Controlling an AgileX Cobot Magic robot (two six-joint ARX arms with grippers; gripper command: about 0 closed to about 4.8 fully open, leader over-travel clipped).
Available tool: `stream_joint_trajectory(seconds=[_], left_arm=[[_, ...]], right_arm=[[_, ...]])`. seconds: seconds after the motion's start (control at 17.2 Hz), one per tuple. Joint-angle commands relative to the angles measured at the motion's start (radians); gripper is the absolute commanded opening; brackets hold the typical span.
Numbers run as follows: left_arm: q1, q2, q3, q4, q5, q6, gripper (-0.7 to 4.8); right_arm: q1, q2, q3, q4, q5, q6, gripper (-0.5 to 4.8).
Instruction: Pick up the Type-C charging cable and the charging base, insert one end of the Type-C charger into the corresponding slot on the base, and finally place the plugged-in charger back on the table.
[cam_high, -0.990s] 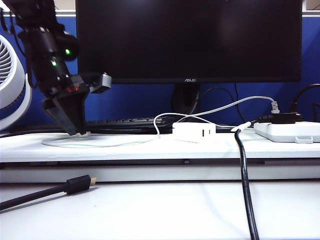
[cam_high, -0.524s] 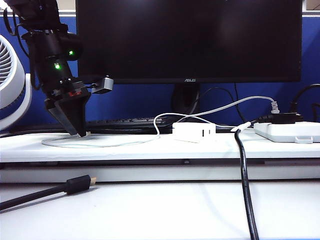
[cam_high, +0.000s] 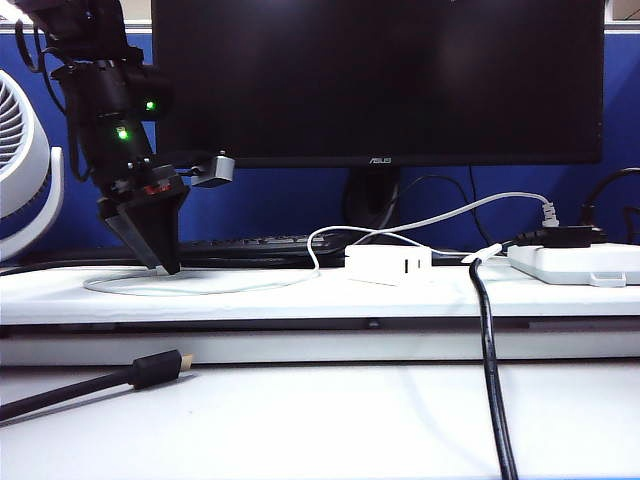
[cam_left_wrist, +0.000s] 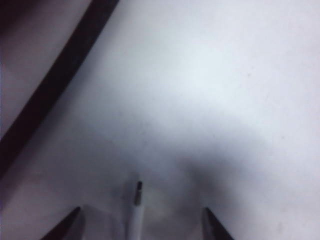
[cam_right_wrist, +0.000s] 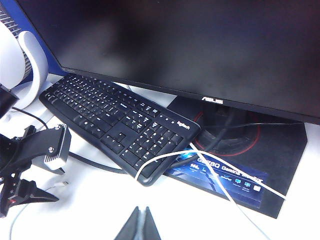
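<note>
The thin cable lies slack in a loop on the tabletop, so my left gripper should next take hold of the white plug housing (cam_left_wrist: 134, 220) of the thin cable.
The thin white Type-C charging cable (cam_high: 200, 291) lies in a loop on the white table (cam_high: 300, 302) and runs right, behind the white charging base (cam_high: 388, 265). My left gripper (cam_high: 168, 266) points down at the cable's left end. In the left wrist view its two dark fingertips (cam_left_wrist: 216, 226) stand apart with the cable's white-and-silver plug (cam_left_wrist: 136, 204) between them, untouched. The left gripper (cam_left_wrist: 141, 226) is open. In the right wrist view my right gripper (cam_right_wrist: 141, 226) is shut on nothing, above bare white table. It is out of the exterior view.
A black monitor (cam_high: 380, 80) and keyboard (cam_right_wrist: 115, 117) stand behind. A fan (cam_high: 20, 170) is at the far left, a white power strip (cam_high: 575, 262) at the right. A thick black cable with a gold-tipped plug (cam_high: 160, 368) and another black cable (cam_high: 490, 360) cross the front.
My left gripper has shifted slightly to the right over the cable's end, and the plug by its tip is now hidden behind the fingers in the exterior view. Nothing else has moved.
</note>
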Motion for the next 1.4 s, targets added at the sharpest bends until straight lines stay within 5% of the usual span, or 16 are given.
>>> stream_joint_trajectory(seconds=[0.06, 0.29, 0.52, 0.82, 0.93, 1.4], left_arm=[[0.001, 0.001, 0.001, 0.002, -0.006, 0.006, 2.63], [0.001, 0.001, 0.001, 0.000, -0.029, 0.007, 2.47], [0.001, 0.001, 0.001, -0.005, -0.029, 0.007, 0.79], [0.001, 0.001, 0.001, 0.002, -0.026, 0.007, 0.76], [0.001, 0.001, 0.001, 0.003, -0.024, 0.007, 0.14], [0.001, -0.032, 0.002, -0.024, -0.002, 0.015, 0.15]], right_arm=[[0.002, -0.004, 0.005, 0.013, -0.006, 0.000, -0.06], [0.002, -0.005, 0.005, 0.013, -0.006, 0.000, -0.06], [0.002, -0.005, 0.005, 0.013, -0.006, 0.000, -0.06], [0.002, -0.004, 0.005, 0.013, -0.006, 0.000, -0.06], [0.002, -0.005, 0.005, 0.012, -0.006, 0.000, -0.06], [0.002, -0.004, 0.005, -0.005, -0.003, 0.000, -0.06]])
